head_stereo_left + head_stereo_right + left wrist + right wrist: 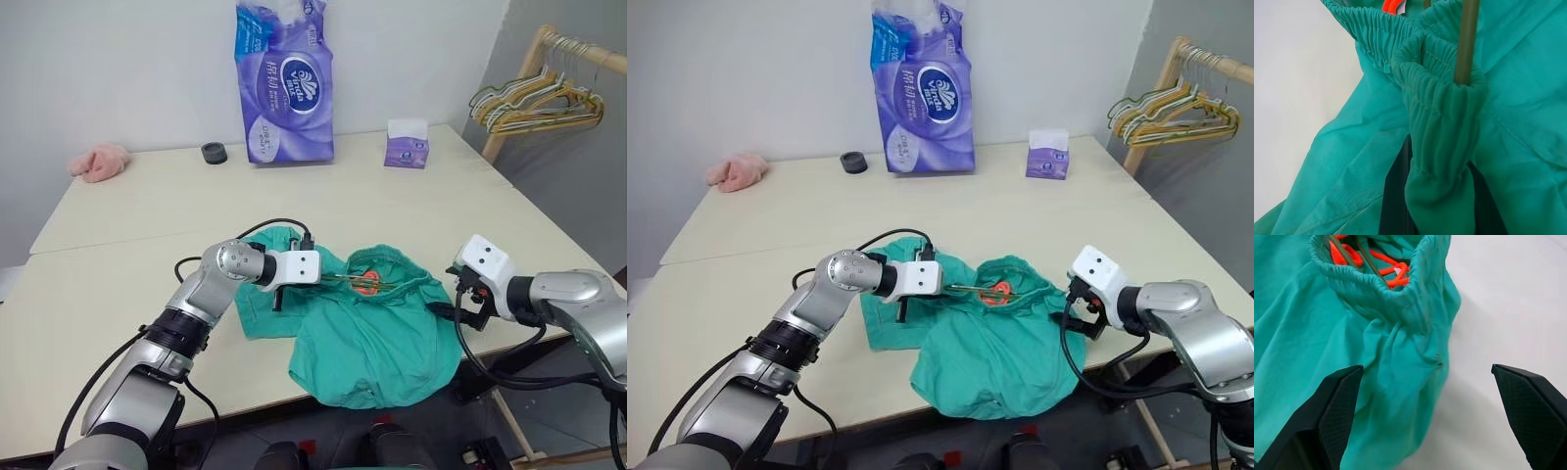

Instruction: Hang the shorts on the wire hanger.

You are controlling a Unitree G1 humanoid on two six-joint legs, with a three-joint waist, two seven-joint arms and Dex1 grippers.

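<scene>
My right gripper should next grab the loose end of the waistband [431,285], which is standing up open, while the body of the shorts [372,343] sags slack over the table edge.
The teal-green shorts [372,343] lie bunched at the table's front edge, partly hanging over it. Their gathered waistband [1440,98] is open, and an orange drawstring [1391,264] shows inside. The thin wire hanger [358,281] runs from my left gripper [323,278] into the waistband opening. That gripper is shut on the wire, and a fold of waistband is gathered over it between the fingers [1396,205]. My right gripper [1426,367] stands open just off the right edge of the shorts, near the waistband, with nothing between its fingers [1332,416].
At the back of the table [147,215] stand a purple tissue pack [284,83], a small tissue box [406,147] and a black roll [214,153]. A pink cloth lump [100,162] lies at the far left. A wooden rack holds several green and yellow hangers [534,98] at the right.
</scene>
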